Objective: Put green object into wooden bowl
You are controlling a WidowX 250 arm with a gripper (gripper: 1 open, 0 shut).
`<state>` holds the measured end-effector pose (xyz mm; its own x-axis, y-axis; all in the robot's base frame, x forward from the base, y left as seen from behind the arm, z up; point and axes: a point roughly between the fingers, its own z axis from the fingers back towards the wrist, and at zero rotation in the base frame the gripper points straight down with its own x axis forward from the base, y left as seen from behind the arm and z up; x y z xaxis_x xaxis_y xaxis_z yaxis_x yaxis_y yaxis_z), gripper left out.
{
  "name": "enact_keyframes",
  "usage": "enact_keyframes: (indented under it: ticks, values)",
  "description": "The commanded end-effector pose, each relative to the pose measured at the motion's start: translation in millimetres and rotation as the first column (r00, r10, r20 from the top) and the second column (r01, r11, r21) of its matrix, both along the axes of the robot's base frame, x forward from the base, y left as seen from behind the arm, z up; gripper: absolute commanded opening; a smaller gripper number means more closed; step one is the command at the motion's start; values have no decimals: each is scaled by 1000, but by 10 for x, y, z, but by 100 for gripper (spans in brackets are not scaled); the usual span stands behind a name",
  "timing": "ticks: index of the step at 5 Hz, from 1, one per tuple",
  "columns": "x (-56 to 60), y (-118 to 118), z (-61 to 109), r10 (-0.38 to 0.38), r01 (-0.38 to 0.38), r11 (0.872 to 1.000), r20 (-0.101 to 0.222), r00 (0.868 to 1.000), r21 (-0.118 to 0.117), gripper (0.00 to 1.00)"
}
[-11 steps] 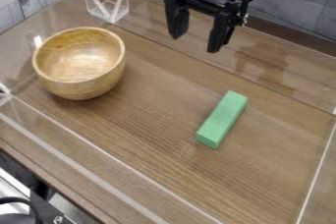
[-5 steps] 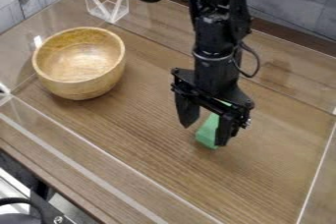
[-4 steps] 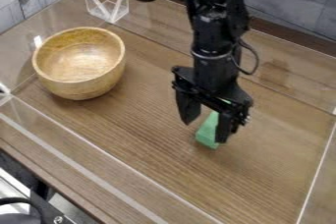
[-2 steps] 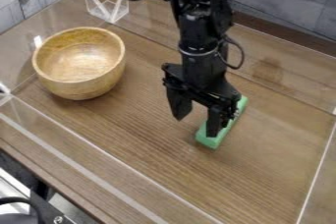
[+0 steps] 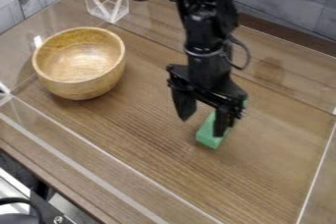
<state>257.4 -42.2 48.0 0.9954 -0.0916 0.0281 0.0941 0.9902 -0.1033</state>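
Observation:
I will put the green object into the wooden bowl [image 5: 79, 62], and for that my gripper will next grab the green object by its middle [image 5: 219, 123].
The green object [image 5: 210, 134] lies on the wooden table right of centre, and only its near end shows below the arm. My gripper [image 5: 203, 112] hangs right over its far part, pointing down, jaws open, with one dark finger [image 5: 183, 103] to the left of the block and the other at its right side. I cannot tell whether the fingers touch the block. The wooden bowl [image 5: 79, 62] stands empty at the left of the table, well away from the gripper.
Low clear plastic walls [image 5: 157, 184] run round the table top. A small clear plastic stand [image 5: 105, 5] sits at the back left, behind the bowl. The table's front edge drops off at the lower left.
The arm came down from the back of the table onto the green block, then shifted a little left and back right over it. Jaws stayed open; block and bowl have not moved.

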Motion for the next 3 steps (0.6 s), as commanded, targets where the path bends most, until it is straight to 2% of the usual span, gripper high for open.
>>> enact_keyframes:
  ticks: [1, 3]
  values:
    - [15, -142, 146, 0, 1, 1000, 59, 998, -1, 100]
    - [42, -14, 157, 33, -32, 999, 70, 997, -7, 100]
